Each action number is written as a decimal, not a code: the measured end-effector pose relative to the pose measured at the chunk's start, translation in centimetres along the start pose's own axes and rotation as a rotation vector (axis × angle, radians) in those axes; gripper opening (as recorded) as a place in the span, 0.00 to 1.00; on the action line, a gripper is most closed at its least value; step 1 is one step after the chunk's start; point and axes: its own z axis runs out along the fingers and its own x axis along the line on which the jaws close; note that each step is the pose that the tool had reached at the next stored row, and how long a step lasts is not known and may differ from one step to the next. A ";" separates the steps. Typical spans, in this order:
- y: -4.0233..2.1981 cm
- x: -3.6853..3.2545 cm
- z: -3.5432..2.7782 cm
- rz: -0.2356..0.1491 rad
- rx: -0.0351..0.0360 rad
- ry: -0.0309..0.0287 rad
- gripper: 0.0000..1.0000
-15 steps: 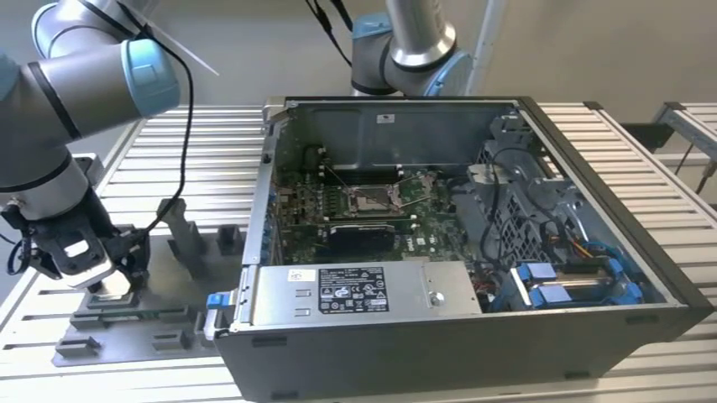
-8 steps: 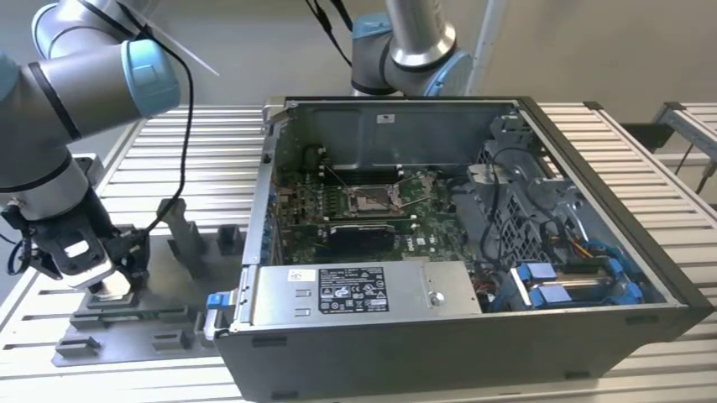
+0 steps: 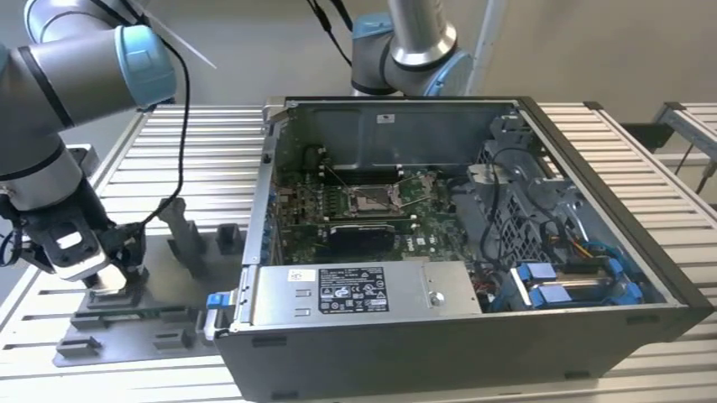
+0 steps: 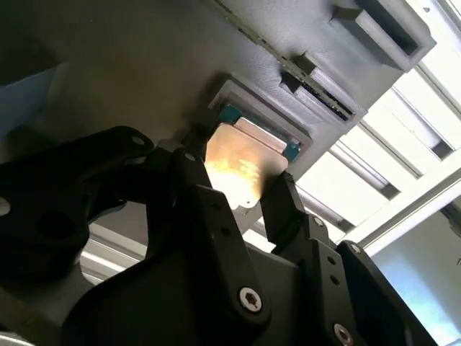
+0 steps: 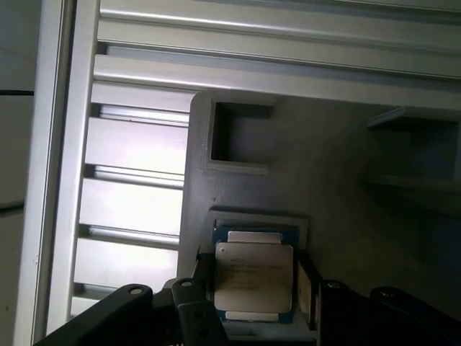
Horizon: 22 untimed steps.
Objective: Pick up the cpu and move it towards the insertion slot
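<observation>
My gripper grabs the cpu by its two open side edges next, since the pocket's side (image 5: pixel 259 218) sits close against the cpu's end.
The cpu (image 5: pixel 253 277), a flat silver square on a teal-edged board, lies in a pocket of the grey plastic fixture (image 5: pixel 245 137); it glints in the second wrist view (image 4: pixel 241 162). My gripper (image 5: pixel 256 292) (image 4: pixel 234 193) straddles it, one black finger (image 4: pixel 189 180) close on each side, so it is closed around the chip. In the exterior view the gripper (image 3: pixel 103 281) is low over the fixture (image 3: pixel 134 327) at that view's left. The insertion slot (image 3: pixel 370 197) is the silver-framed socket on the motherboard inside the open computer case (image 3: pixel 583 159).
A black square block (image 3: pixel 358 239) sits just in front of the socket. A white-labelled silver box (image 3: pixel 353 290) and blue-tabbed drive bays (image 3: pixel 560 281) fill the case's near side. Upright fixture posts (image 3: pixel 185 235) stand between gripper and case. A second arm's base (image 3: pixel 404 50) is behind.
</observation>
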 end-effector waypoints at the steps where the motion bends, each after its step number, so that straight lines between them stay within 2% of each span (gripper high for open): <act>1: 0.01 0.01 -0.47 0.000 0.0001 -0.0001 0.00; 22: 0.33 0.19 -9.99 0.000 0.0002 0.0000 0.00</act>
